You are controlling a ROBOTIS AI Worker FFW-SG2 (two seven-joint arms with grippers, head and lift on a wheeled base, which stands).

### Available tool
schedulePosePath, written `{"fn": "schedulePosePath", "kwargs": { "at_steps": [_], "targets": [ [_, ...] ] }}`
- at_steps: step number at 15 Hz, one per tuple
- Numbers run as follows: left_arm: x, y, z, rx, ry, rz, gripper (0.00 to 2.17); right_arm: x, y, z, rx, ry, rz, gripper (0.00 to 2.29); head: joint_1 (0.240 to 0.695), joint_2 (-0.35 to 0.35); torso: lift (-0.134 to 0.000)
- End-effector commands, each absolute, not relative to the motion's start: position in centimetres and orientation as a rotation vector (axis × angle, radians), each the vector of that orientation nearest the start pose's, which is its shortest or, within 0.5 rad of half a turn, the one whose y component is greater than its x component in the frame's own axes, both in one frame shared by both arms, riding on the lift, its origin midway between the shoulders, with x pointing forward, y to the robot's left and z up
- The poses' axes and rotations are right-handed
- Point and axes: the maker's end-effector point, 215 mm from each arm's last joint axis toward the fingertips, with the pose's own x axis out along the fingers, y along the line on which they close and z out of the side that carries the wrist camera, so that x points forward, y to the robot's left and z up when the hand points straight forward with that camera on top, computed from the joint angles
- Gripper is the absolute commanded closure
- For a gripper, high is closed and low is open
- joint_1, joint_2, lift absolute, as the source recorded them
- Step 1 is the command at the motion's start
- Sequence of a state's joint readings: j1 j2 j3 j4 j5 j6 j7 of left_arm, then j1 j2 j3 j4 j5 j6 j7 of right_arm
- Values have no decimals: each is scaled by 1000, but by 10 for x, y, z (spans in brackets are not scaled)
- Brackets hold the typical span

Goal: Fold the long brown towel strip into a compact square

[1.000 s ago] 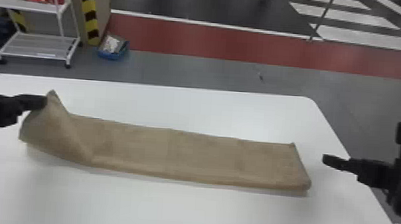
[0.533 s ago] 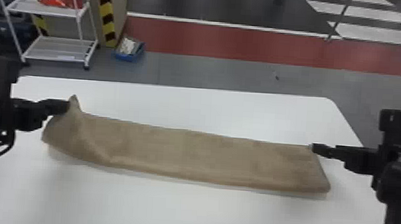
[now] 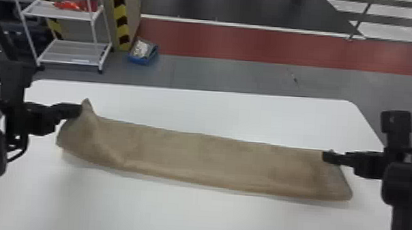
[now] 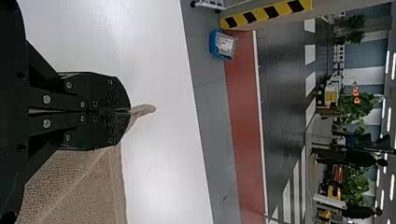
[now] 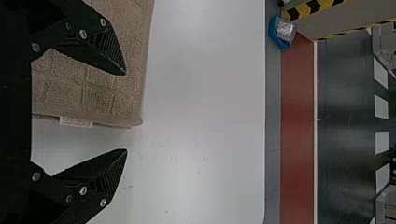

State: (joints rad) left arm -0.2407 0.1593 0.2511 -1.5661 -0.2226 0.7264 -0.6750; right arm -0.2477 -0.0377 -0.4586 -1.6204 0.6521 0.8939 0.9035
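I should next grab the towel (image 5: 93, 84), which lies flat at its right end, by that end edge with my right gripper to pull it straight, because the empty table there leaves room for a finger.
The brown towel strip (image 3: 212, 161) lies lengthwise across the white table, its left end lifted and bunched. At that raised corner is my left gripper (image 3: 79, 110); in the left wrist view the left gripper (image 4: 130, 111) is shut on the towel, a small tip poking out past the fingertips. Over the strip's right end, at its far corner, is my right gripper (image 3: 325, 156). In the right wrist view the right gripper (image 5: 126, 112) stands open, one finger over the towel (image 5: 93, 84) and the other over bare table beyond its end edge, where a small label shows.
The white table (image 3: 188, 218) extends in front of and behind the strip. Beyond its far edge, on the floor, stand a white wire shelf (image 3: 72, 51) with red items and a blue bin (image 3: 143, 52) beside a striped post.
My right gripper has moved left, from beside the towel's right end to over its far corner. The left gripper keeps hold of the raised left corner. The head view has shifted slightly.
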Motion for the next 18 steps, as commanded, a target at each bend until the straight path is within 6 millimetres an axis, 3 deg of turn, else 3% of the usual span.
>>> {"fn": "schedulePosePath", "kwargs": {
  "at_steps": [1,8,14,15,18],
  "targets": [
    [603,343,-396,48,534,-254,1713,538,-417,-442,-24,771,84,346,695,-74,-125],
    [603,346,-394,54,523,-255,1713,540,-414,-444,-36,774,81,650,695,-66,-125],
    [602,348,-397,60,519,-254,1713,536,-413,-451,-37,786,82,680,695,-64,-125],
    [603,348,-397,63,517,-254,1713,536,-414,-451,-37,784,79,910,695,-63,-125],
    [603,349,-399,65,517,-253,1713,533,-418,-453,-33,789,72,934,695,-63,-125]
  ]
}}
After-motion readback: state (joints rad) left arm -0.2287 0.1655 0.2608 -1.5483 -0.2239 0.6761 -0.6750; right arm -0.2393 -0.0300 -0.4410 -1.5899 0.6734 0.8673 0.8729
